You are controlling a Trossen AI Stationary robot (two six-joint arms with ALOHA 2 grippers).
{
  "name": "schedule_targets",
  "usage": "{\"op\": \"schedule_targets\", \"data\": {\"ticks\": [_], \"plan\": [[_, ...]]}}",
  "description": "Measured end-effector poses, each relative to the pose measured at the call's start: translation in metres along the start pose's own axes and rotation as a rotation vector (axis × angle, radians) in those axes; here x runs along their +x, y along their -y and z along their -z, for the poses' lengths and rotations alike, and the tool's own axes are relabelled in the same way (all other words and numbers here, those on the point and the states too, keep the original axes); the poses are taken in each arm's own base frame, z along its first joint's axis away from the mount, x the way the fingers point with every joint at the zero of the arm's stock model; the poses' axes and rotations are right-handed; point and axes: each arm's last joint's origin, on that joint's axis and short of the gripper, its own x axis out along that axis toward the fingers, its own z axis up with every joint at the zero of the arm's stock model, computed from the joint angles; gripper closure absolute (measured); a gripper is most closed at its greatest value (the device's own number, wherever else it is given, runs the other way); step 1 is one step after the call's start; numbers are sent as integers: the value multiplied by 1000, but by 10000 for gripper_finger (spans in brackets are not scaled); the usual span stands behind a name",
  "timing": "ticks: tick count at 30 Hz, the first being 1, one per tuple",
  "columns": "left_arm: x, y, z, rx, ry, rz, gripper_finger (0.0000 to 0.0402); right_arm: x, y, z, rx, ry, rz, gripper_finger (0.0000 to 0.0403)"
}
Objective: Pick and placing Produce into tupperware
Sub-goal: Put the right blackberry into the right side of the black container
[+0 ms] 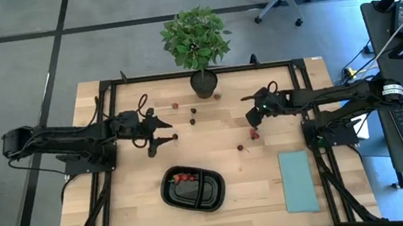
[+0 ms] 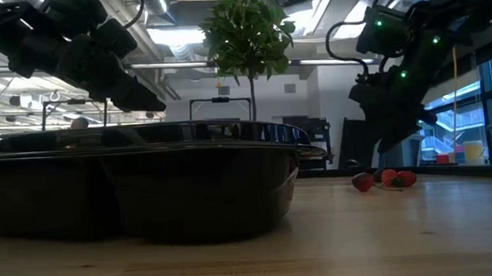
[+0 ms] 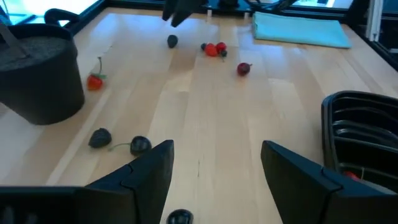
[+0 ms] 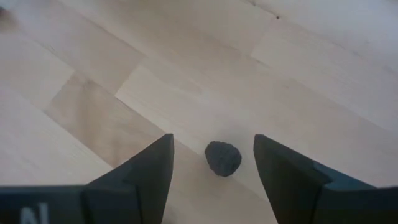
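Next, my right gripper grabs the dark berry by its rounded sides to place it into the tray's vacant compartment (image 1: 211, 190).
The produce is small red and dark maroon fruit scattered on the wooden table (image 1: 151, 205). My left gripper (image 1: 166, 130) (image 3: 214, 149) is open and well above the table, with a dark berry (image 3: 180, 216) (image 1: 176, 137) on the table below its fingers. My right gripper (image 1: 251, 118) (image 4: 212, 143) is open and points down, its fingers on either side of another dark berry (image 4: 222, 158) that rests on the wood. The black two-compartment tray (image 1: 192, 188) (image 2: 137, 183) sits near the table's near edge, with a few red pieces (image 1: 183, 177) in its left compartment.
A potted plant (image 1: 196, 39) (image 3: 37, 74) stands at the far edge, with loose fruit (image 3: 118, 142) beside it. A red cluster (image 1: 253, 132) (image 2: 387, 179) and a maroon piece (image 1: 240, 148) lie near my right gripper. A pale teal sheet (image 1: 298, 181) lies at the near right.
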Motion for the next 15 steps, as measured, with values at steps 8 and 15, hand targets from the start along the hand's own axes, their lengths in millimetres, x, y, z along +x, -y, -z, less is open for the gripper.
{"op": "schedule_targets", "data": {"ticks": [8, 15], "plan": [[0, 0, 0, 0, 0, -1, 166, 10, 6, 13, 14, 27, -21, 179], [0, 0, 0, 0, 0, -2, 166, 15, 9, 20, 25, 70, -53, 179]]}}
